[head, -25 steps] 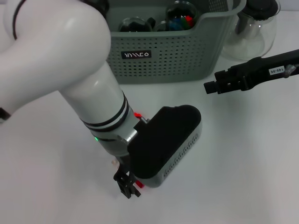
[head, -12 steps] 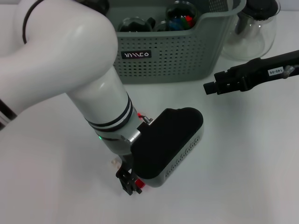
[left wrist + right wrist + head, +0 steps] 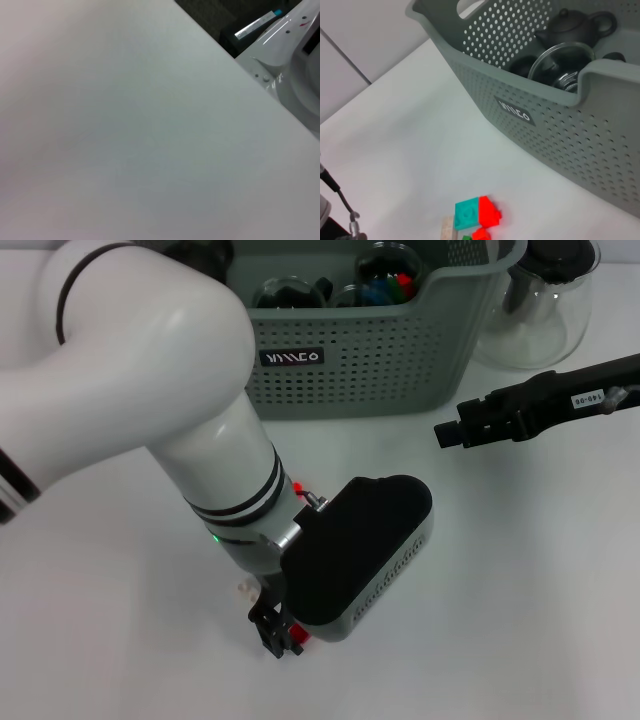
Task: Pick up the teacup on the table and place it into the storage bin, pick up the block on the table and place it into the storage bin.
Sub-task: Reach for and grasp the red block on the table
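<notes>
My fingers reach down beside the red block [image 3: 297, 638] on the tabletop, so it is now time for my left gripper to close on the block.
My left gripper [image 3: 276, 630] hangs low over the near part of the table [image 3: 520, 590], its white arm covering most of what lies under it. A red block [image 3: 297, 638] shows right beside its tip and a beige piece [image 3: 245, 588] just behind it. The right wrist view shows this block cluster [image 3: 476, 216] on the table: teal, red, beige and green pieces. No teacup shows on the table. The storage bin [image 3: 370, 360] stands at the far side, holding glass cups [image 3: 290, 290] and a dark teapot [image 3: 572, 26]. My right gripper [image 3: 447, 432] hovers in front of the bin's right end.
A clear glass jug [image 3: 540, 305] with a black lid stands to the right of the bin. The left wrist view shows only bare white table [image 3: 125, 140] and part of the robot's body [image 3: 290, 65].
My left arm has swung slightly to the right and its gripper has shifted a little over the blocks. The right gripper has barely moved.
</notes>
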